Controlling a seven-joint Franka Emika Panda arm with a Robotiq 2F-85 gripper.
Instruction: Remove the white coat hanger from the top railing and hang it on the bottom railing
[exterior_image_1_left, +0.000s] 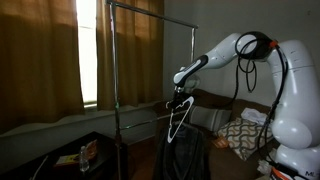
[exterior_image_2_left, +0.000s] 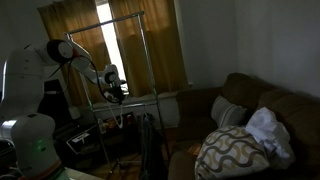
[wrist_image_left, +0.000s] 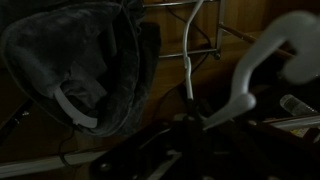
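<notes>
The white coat hanger's curved hook stays above the bottom railing, so the hanger comes down, before my gripper releases it.
The white coat hanger (exterior_image_1_left: 180, 123) hangs as a thin white triangle below my gripper (exterior_image_1_left: 180, 101), which is shut on its upper part. This is at about the height of the bottom railing (exterior_image_1_left: 140, 110), far below the top railing (exterior_image_1_left: 150, 12). In the wrist view the hanger's thin stem (wrist_image_left: 188, 65) rises from my shut gripper (wrist_image_left: 190, 118), and a thicker white arm of it runs up to the right. A grey bar (wrist_image_left: 235, 35) crosses behind the stem; whether the hook rests on it I cannot tell. In an exterior view my gripper (exterior_image_2_left: 113, 88) is beside the rack.
A dark jacket (exterior_image_1_left: 186, 155) hangs on the rack beside the hanger; in the wrist view the jacket (wrist_image_left: 85, 60) fills the left. A sofa with a patterned cushion (exterior_image_2_left: 232, 150) stands close by. Curtains (exterior_image_1_left: 130, 50) and a window are behind the rack.
</notes>
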